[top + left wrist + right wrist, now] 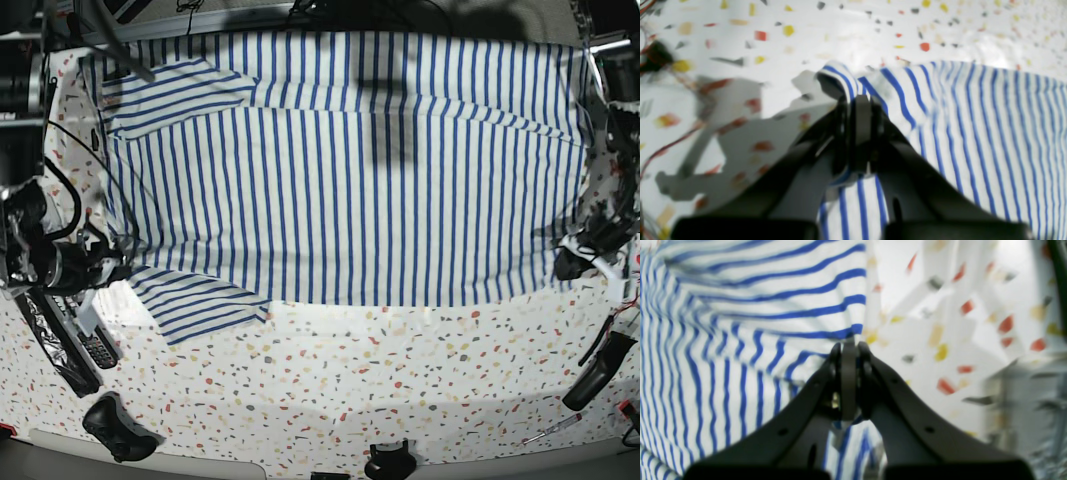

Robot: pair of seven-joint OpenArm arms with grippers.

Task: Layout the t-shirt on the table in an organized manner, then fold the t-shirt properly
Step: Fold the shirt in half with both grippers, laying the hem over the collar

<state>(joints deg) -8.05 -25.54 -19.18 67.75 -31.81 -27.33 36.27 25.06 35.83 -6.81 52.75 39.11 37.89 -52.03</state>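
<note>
The t-shirt's corner in my left gripper is short of the t-shirt's crease nearer my base, so it is too early to release. The corner moves back next.
The white t-shirt with blue stripes lies partly folded across the back half of the speckled table, its back side turned over onto the body and its sleeves at the left in the base view. My right gripper is at the shirt's left edge near the lower sleeve. In the right wrist view it is shut on the shirt's edge. My left gripper is at the shirt's lower right corner. In the left wrist view it is shut on a pinched fold of the shirt, just above the table.
Black gear stands along the table's front edge, and a black object with a screwdriver lies at the front right. A remote control and a black packet lie at the left edge, and cables at the right.
</note>
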